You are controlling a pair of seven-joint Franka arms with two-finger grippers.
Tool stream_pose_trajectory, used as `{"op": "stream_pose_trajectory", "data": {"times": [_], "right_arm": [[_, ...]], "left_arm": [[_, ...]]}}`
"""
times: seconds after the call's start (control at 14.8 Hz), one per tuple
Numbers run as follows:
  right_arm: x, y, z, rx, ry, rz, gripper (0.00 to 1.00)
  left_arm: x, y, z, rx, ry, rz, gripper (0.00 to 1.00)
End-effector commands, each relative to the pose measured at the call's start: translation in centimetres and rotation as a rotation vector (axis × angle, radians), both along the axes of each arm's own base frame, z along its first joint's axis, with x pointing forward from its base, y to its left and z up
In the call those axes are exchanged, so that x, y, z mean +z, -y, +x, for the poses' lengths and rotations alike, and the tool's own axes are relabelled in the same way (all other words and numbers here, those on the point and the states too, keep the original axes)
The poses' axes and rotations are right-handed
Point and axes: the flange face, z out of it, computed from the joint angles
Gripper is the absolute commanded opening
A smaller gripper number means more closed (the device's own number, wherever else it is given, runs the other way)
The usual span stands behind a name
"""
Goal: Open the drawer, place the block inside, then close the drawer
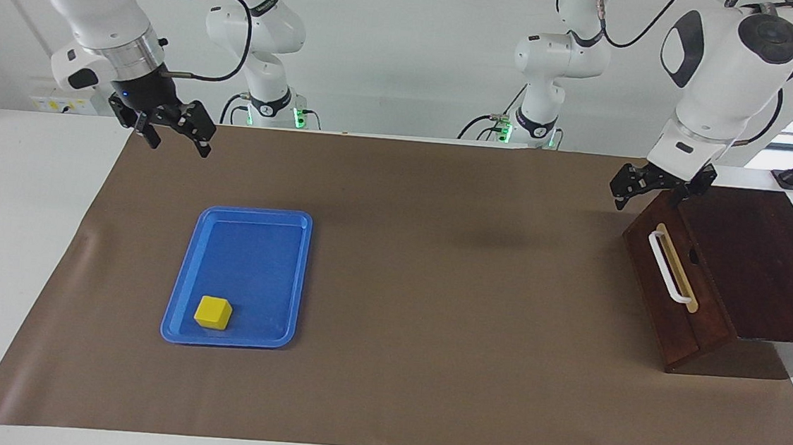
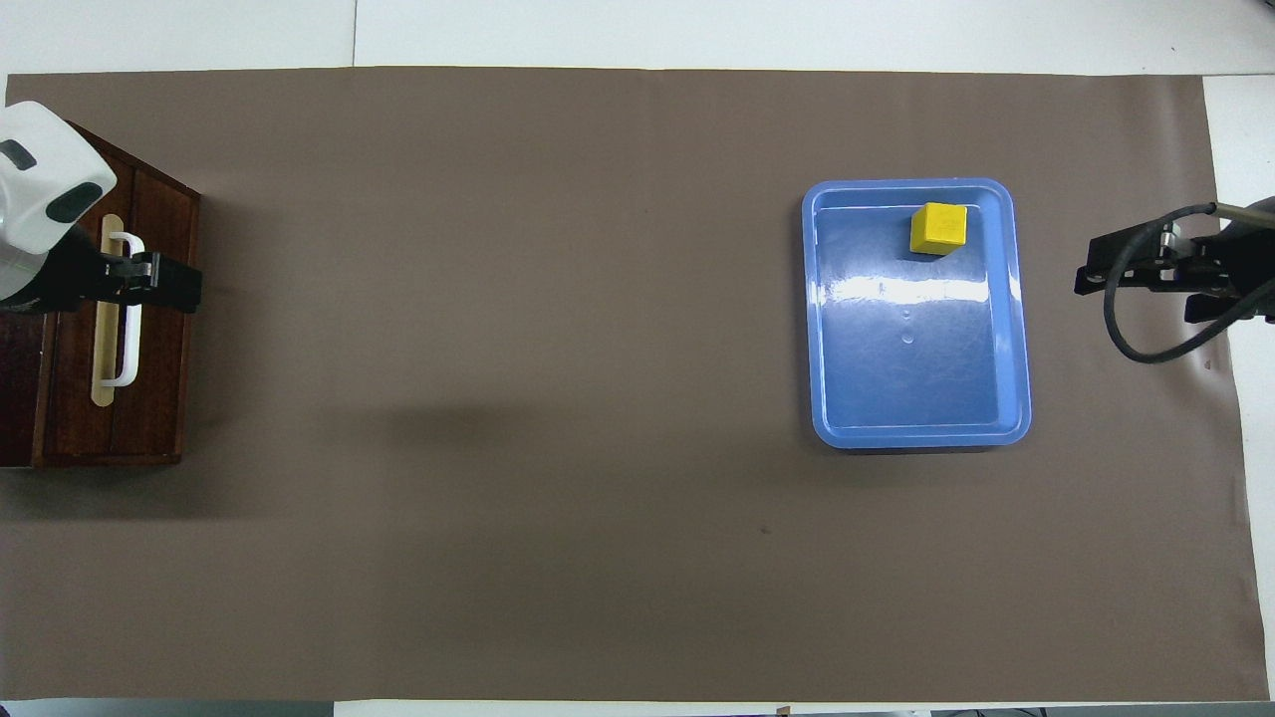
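Observation:
I should next grab the drawer by its white bar handle [image 2: 131, 341] with my left gripper, because the handle stands out and the drawer's front is flush with its box.
The drawer [image 1: 677, 301] is pushed in flush with its dark wooden box at the left arm's end of the table, its white handle [image 1: 669, 266] facing the middle. My left gripper [image 1: 657, 186] hangs open above the top edge of the drawer [image 2: 149, 378] front, clear of the handle [image 2: 125, 344]. The yellow block [image 1: 213, 312] lies in a blue tray [image 1: 256, 212], in the corner farthest from the robots. My right gripper [image 1: 178, 142] is open and empty, in the air over the mat's edge beside the tray [image 2: 1018, 329], well away from the block [image 2: 938, 228].
A brown mat [image 1: 434, 289] covers the table between tray and drawer. The box's dark top [image 1: 761, 265] reaches to the table's end. White table shows around the mat [image 2: 558, 398].

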Motion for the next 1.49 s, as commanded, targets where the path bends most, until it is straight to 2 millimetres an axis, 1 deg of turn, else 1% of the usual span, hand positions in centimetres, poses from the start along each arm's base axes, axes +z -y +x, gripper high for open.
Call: {"op": "stream_pose_trajectory", "data": {"times": [0.0,0.07,0.14,0.27,0.34,0.41,0.47,0.54,0.61,0.68,0.74,0.81,0.88,0.95,1.01,1.08,1.15,1.28,1.35,1.42], "right_arm": [[-4.0,0.3,3.3,-0.192,-0.051,0.02,1.0],[-5.2,0.5,4.7,-0.301,-0.066,0.019,1.0],[-6.0,0.7,6.0,-0.402,-0.06,0.025,1.0],[-8.6,1.0,8.2,-0.572,-0.085,0.062,1.0],[-9.8,1.3,9.1,-0.67,-0.093,0.092,1.0],[-10.6,1.5,9.7,-0.773,-0.097,0.129,1.0],[-11.8,1.4,10.3,-0.872,-0.122,0.156,1.0],[-13.2,1.9,10.9,-0.963,-0.16,0.181,1.0],[-14.1,3.5,12.1,-1.032,-0.183,0.226,1.0],[-14.7,4.6,13.8,-1.059,-0.196,0.263,1.0],[-15.7,5.6,15.2,-1.078,-0.217,0.274,1.0],[-16.7,6.2,16.2,-1.101,-0.239,0.294,1.0],[-17.6,6.2,16.6,-1.124,-0.262,0.315,1.0],[-18.5,6.0,16.8,-1.143,-0.277,0.322,1.0],[-19.8,6.1,17.0,-1.16,-0.295,0.33,1.0],[-20.5,6.3,17.2,-1.172,-0.308,0.349,1.0],[-20.8,6.4,17.5,-1.181,-0.292,0.365,1.0],[-22.5,6.2,17.3,-1.192,-0.287,0.362,1.0],[-23.0,6.2,17.3,-1.192,-0.294,0.359,1.0],[-23.9,6.5,17.2,-1.192,-0.304,0.353,1.0]], "left_arm": [[-3.3,2.1,0.6,-0.098,0.017,0.151,1.0],[-4.7,2.5,0.9,-0.129,0.012,0.195,1.0],[-5.7,2.7,1.3,-0.152,0.019,0.224,1.0],[-7.8,2.1,1.6,-0.173,0.023,0.26,1.0],[-8.8,1.9,1.4,-0.147,0.023,0.258,1.0],[-10.1,1.7,1.3,-0.087,0.041,0.251,1.0],[-11.5,1.6,1.6,-0.036,0.065,0.239,1.0],[-12.1,0.8,1.8,-0.022,0.074,0.232,1.0],[-12.3,-0.7,1.9,-0.001,0.08,0.228,1.0],[-12.9,-1.3,1.9,0.002,0.085,0.222,1.0],[-13.6,-2.1,1.9,0.008,0.094,0.218,1.0],[-14.0,-2.5,2.0,0.012,0.097,0.214,1.0],[-14.2,-2.8,2.1,0.016,0.101,0.211,1.0],[-15.0,-3.4,1.9,0.023,0.091,0.211,1.0],[-15.1,-3.6,1.9,0.017,0.101,0.213,1.0],[-15.6,-3.9,1.8,0.015,0.101,0.214,1.0],[-16.0,-4.2,1.8,0.015,0.108,0.209,1.0],[-16.5,-4.4,1.9,0.015,0.109,0.205,1.0],[-16.8,-4.9,2.0,0.022,0.111,0.203,1.0],[-16.9,-4.9,2.1,0.021,0.112,0.202,1.0]]}}
